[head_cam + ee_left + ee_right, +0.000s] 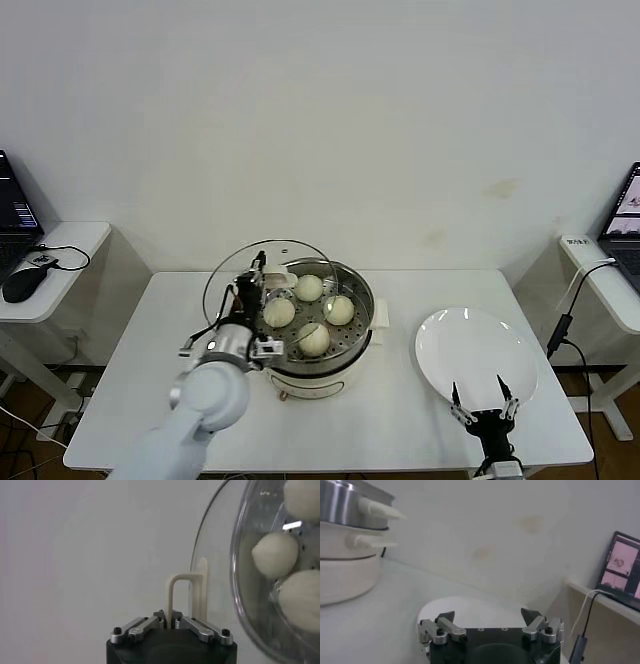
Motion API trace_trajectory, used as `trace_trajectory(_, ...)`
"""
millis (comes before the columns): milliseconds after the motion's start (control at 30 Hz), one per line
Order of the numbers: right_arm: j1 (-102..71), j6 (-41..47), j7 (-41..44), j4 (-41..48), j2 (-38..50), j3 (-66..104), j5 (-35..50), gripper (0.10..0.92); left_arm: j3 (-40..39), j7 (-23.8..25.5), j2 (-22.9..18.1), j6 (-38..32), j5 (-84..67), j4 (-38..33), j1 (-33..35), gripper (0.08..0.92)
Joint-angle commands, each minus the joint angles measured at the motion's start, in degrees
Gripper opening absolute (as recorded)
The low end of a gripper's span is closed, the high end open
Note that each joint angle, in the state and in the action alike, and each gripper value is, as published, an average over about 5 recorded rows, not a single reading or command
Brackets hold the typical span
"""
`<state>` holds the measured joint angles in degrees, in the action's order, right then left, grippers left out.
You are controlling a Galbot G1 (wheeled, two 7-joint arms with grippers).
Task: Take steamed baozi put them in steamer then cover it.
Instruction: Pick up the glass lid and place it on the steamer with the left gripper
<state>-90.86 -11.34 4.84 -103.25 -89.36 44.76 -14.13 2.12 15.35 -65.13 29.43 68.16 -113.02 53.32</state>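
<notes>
My left gripper needs to keep holding the glass cover and should move it about 8 cm across, over the steamer, and about 3 cm down before letting go, because the cover hangs roughly level above the steamer's rim but too far to the left.
Several cream-white baozi (308, 287) lie in the shiny steel steamer (365, 300) on its cream-white pot base. My left gripper (255, 285) is shut on the cream-white handle (172, 597) of the clear glass cover (228, 275). It holds the cover roughly level over the steamer's left part. In the left wrist view the cover's glass (215, 555) stands in front of the baozi (274, 555), and the gripper (168, 616) pinches the handle. My right gripper (478, 388) is open and empty at the table's front right, shown too in its wrist view (487, 612).
An empty white plate (470, 345) lies right of the steamer, just beyond the right gripper, and shows in the right wrist view (470, 605). The steamer's side handle (380, 510) sticks out towards it. Side desks with laptops (625, 215) flank the table.
</notes>
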Motion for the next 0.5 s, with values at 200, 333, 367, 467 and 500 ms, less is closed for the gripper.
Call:
trace_trajectory(200,-0.20,0.37,-1.16,0.28,-0.61,-0.95,-3.99,0.823,-7.29,7.51,-9.82,3.52,11.38,4.03,-3.23,0.147)
trace_trajectory(333,-0.32,0.24,-1.14,0.33,-0.70,-0.96,-4.35,0.823,-8.17,7.11,-10.86,3.26,11.56,5.42,-3.38,0.147)
trace_trajectory(367,-0.36,0.20,-1.14,0.33,-0.70,-0.97,-4.37,0.823,-8.21,6.99,-11.08,3.15,11.69,5.75,-3.34,0.147)
trace_trajectory(467,-0.51,0.08,-1.11,0.34,-0.65,-1.04,-4.39,0.823,-8.00,6.70,-11.48,2.81,12.02,6.47,-3.03,0.147)
trace_trajectory(500,-0.58,0.03,-1.10,0.35,-0.63,-1.06,-4.40,0.823,-7.85,6.61,-11.48,2.70,12.06,6.61,-2.84,0.147)
